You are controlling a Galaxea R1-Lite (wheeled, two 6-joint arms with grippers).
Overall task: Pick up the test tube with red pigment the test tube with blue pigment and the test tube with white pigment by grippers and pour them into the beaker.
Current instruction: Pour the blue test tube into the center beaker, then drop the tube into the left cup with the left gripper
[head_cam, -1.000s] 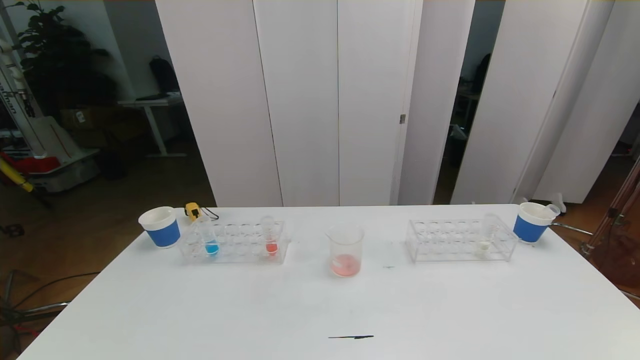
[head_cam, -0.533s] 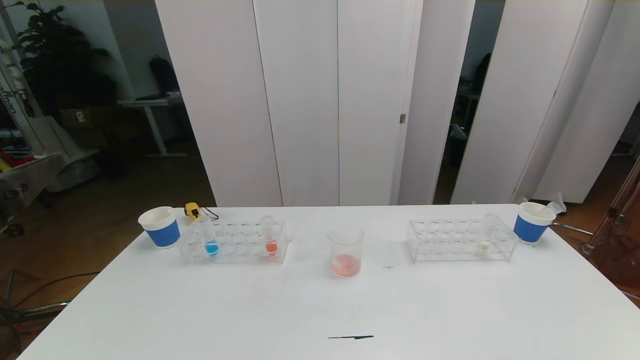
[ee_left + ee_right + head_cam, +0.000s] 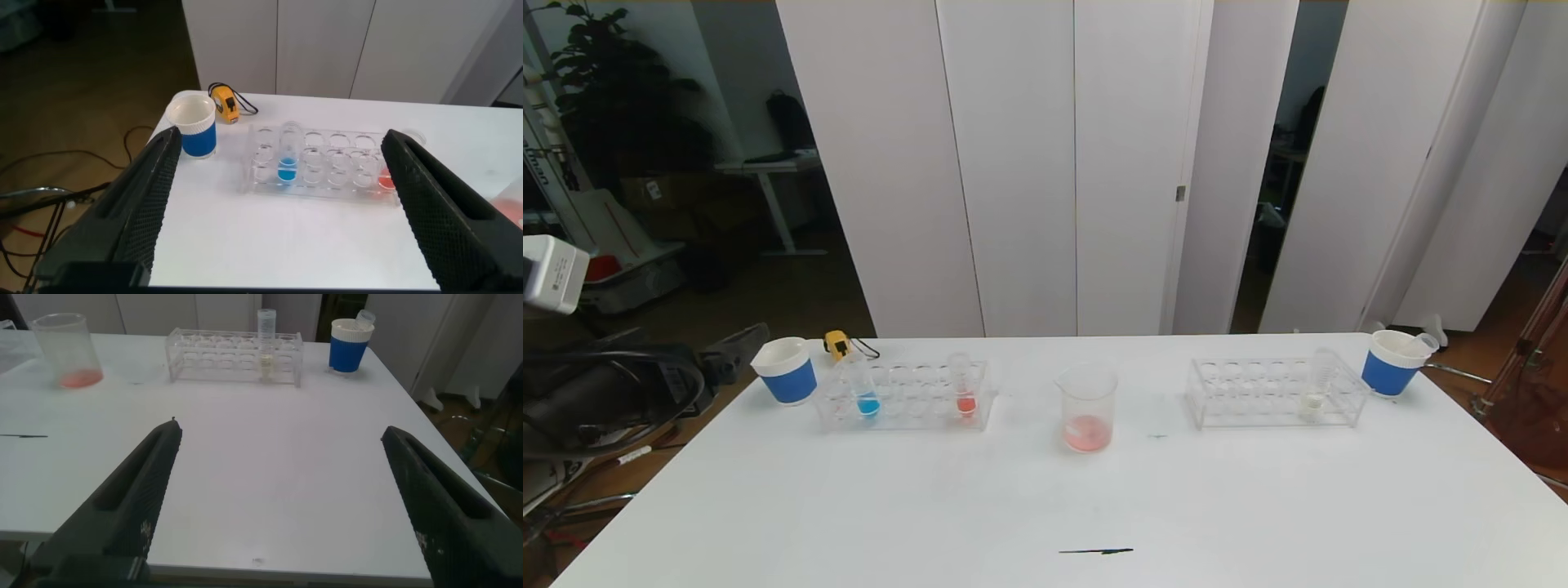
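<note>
My left gripper grabs the blue tube by its upper end above the rack next, since the rack (image 3: 915,403) surrounds the tube's lower half.
The test tube with blue pigment (image 3: 867,390) and a test tube with red pigment (image 3: 965,388) stand in the left clear rack (image 3: 907,416). The test tube with white pigment (image 3: 1316,388) stands in the right clear rack (image 3: 1258,394). The beaker (image 3: 1086,407) stands between the racks with pink-red liquid at its bottom. My left gripper (image 3: 739,345) is open and empty off the table's left edge, beside the left blue cup. In the left wrist view the gripper (image 3: 279,135) faces the blue tube (image 3: 287,155). My right gripper (image 3: 280,429) is open and empty over the table's near right part, out of the head view.
A blue-and-white paper cup (image 3: 786,370) and a yellow tape measure (image 3: 837,345) sit left of the left rack. Another blue-and-white paper cup (image 3: 1395,363) stands right of the right rack. A thin black mark (image 3: 1096,551) lies near the front edge.
My left arm has come into the head view from the left and now reaches toward the left cup and rack. The tubes, beaker and racks have not moved.
</note>
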